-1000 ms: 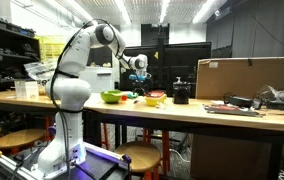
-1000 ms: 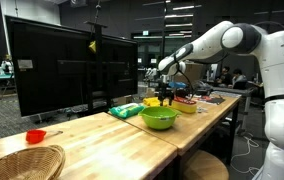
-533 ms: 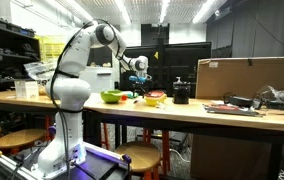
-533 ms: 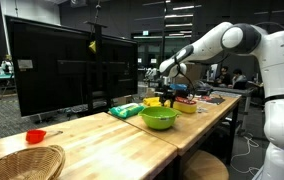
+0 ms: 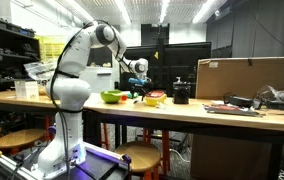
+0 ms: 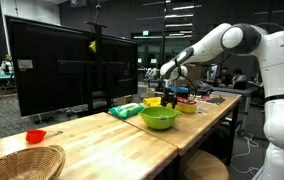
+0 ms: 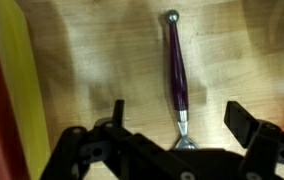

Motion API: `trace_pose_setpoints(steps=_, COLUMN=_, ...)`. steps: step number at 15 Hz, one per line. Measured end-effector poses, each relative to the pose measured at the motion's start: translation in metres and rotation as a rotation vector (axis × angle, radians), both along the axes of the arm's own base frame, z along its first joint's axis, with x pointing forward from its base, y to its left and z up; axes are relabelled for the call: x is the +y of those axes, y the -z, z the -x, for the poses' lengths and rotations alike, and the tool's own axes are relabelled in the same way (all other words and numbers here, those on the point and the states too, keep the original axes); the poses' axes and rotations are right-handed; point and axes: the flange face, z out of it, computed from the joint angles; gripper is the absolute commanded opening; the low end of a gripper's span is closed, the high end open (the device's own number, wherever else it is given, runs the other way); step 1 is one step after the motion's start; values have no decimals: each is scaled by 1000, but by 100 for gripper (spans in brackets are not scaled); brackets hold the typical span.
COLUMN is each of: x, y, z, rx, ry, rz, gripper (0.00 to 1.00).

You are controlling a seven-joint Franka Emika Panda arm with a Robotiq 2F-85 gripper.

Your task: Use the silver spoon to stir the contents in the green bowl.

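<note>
In the wrist view my fingertips stop above the spoon's neck and the table, so my gripper should come down about 1 cm next before it closes on the spoon.
In the wrist view the silver spoon [image 7: 174, 70] lies flat on the wooden table, with a purple handle, a metal knob at its far end and a metal neck. Its bowl end is hidden under my gripper [image 7: 182, 122]. The gripper is open and hangs above the spoon, one finger on each side of the neck, touching nothing. The lime-green bowl [image 5: 112, 97] [image 6: 159, 117] stands on the table in both exterior views, a short way from my gripper [image 5: 139, 88] [image 6: 168, 93]. What it holds cannot be seen.
A yellow-and-red tub [image 7: 24, 80] [image 6: 185, 105] sits close beside the spoon. A black pot [image 5: 181, 94] and a cardboard box [image 5: 247, 77] stand further along the table. A large monitor [image 6: 62, 70], a wicker basket [image 6: 22, 160] and a small red cup [image 6: 36, 136] are at the other end.
My gripper has come down a little toward the table. Its jaws stay open and nothing else has moved.
</note>
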Motion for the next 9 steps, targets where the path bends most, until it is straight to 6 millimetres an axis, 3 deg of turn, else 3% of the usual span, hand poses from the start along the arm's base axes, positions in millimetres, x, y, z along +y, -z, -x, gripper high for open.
trace_pose_setpoints(steps=9, x=-3, y=12, z=6, rx=11, ry=-17, rz=-5, gripper=100)
